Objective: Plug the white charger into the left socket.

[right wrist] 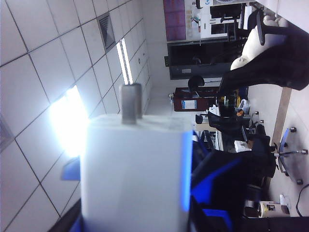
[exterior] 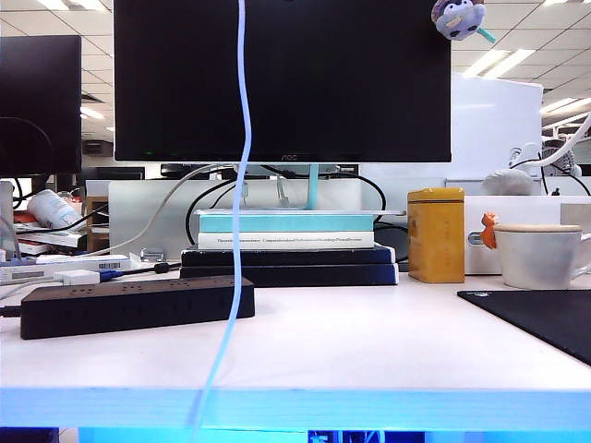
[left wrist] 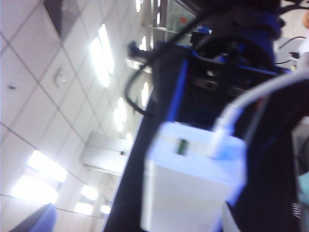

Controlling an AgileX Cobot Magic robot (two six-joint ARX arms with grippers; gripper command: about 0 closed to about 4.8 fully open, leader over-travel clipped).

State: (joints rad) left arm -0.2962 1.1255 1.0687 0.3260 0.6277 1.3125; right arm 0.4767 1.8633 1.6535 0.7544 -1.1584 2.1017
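My left gripper grabs the charger (right wrist: 133, 169) by its flat sides next, since the cable and prong stick out of opposite ends of the charger.
The white charger (right wrist: 133, 169) fills the right wrist view, its metal prong pointing away toward the ceiling. My right gripper (right wrist: 133, 220) is shut on it, with dark fingers at both sides. In the left wrist view the same white charger (left wrist: 190, 188) shows its port face and attached white cable (left wrist: 251, 96). My left gripper (left wrist: 137, 223) stands open beside it, one fingertip (left wrist: 36, 220) well apart from the charger. The cable (exterior: 242, 185) hangs down the middle of the exterior view, where neither gripper shows. The left socket (exterior: 65, 293) is in the top of the black power strip (exterior: 129, 307), its slots indistinct.
A large monitor (exterior: 282, 78) stands behind a stack of books (exterior: 286, 249). A yellow tin (exterior: 436, 233), a white mug (exterior: 540, 254) and a black mat (exterior: 545, 318) are on the right. A flat white box with a blue plug (exterior: 78, 275) lies behind the strip.
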